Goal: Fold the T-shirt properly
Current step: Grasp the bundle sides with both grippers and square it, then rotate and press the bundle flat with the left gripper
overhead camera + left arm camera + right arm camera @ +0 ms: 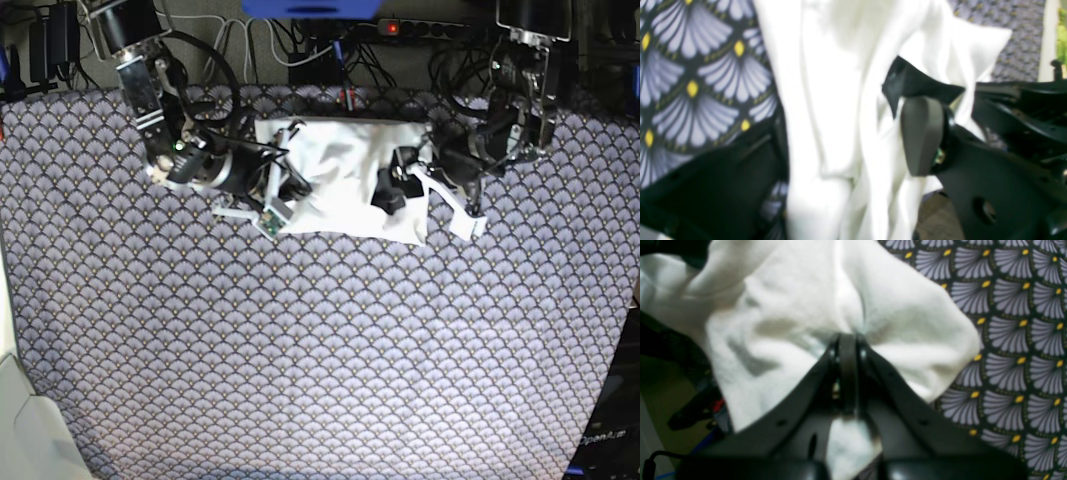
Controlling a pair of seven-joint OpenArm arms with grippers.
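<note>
The left gripper is ready to close on the T-shirt folds, as loose folds sit between its fingers in the left wrist view.
The white T-shirt (345, 175) lies folded into a rough rectangle at the back middle of the patterned table, plain side up, with no print showing. My right gripper (284, 183) is at its left edge. In the right wrist view the jaws (847, 340) are pressed together on a pinch of the white cloth (800, 323). My left gripper (392, 180) is at the shirt's right edge. In the left wrist view its jaws stand apart (846, 113), with the grey pad (922, 133) on the right and loose folds of the T-shirt (826, 100) hanging between them.
The tablecloth (320, 340) has a grey fan pattern with yellow dots. Cables and a power strip (420, 25) run along the back edge. A pale surface (20, 430) sits at the front left corner.
</note>
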